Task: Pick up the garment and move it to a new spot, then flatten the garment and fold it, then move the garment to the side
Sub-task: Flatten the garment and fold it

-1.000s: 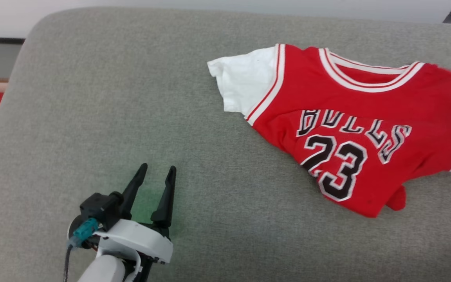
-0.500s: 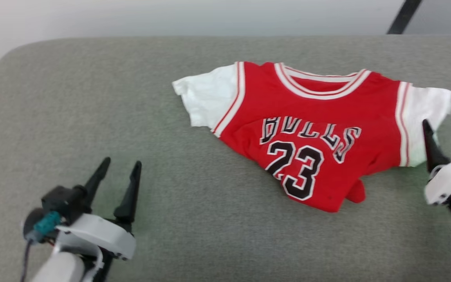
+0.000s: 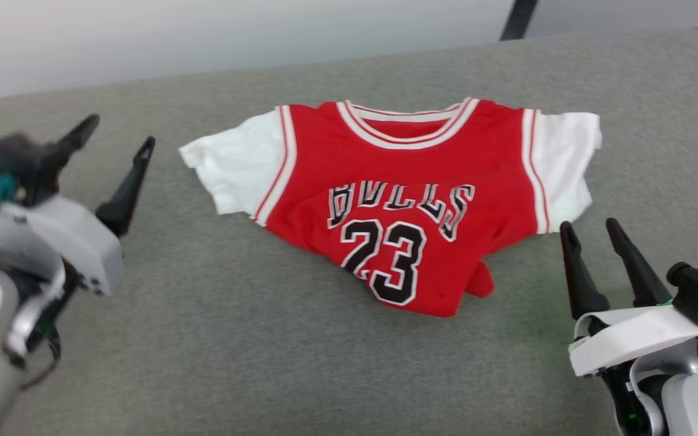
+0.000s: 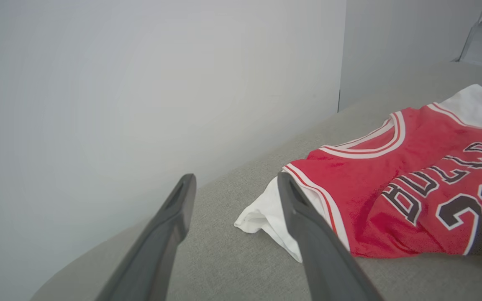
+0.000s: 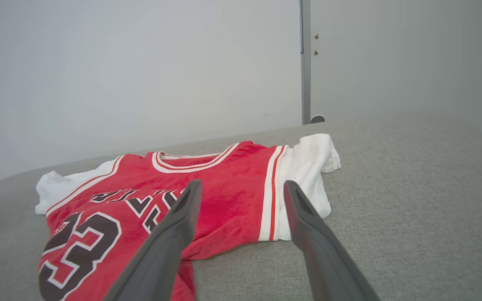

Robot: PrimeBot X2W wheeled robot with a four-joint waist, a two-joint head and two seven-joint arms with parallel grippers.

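Observation:
The open cuff of the garment stands up off the cushion while its red body lies slack, so my left gripper will next grab the garment by its white sleeve (image 3: 235, 161) (image 4: 272, 215).
The garment (image 3: 397, 188), a red jersey with white sleeves and black "BULLS 23" lettering, lies face up on the grey cushion (image 3: 264, 339), its lower hem bunched and folded under. The garment (image 4: 391, 184) also appears in the left wrist view, and the garment (image 5: 232, 184) in the right wrist view. My left gripper (image 3: 117, 136) hovers open to the left of the jersey's white sleeve, holding nothing. My right gripper (image 3: 591, 227) stands open just below the other white sleeve, empty, not touching the cloth.
The grey cushion curves down at its far edge toward a pale wall (image 3: 203, 36). A dark post (image 3: 515, 18) rises behind the cushion at the upper right. Bare cushion lies in front of the jersey between the arms.
The head camera has swung, bringing the whole jersey to centre and the right gripper into view. The right gripper has drawn back from the white sleeve. The left gripper now sits higher in the picture.

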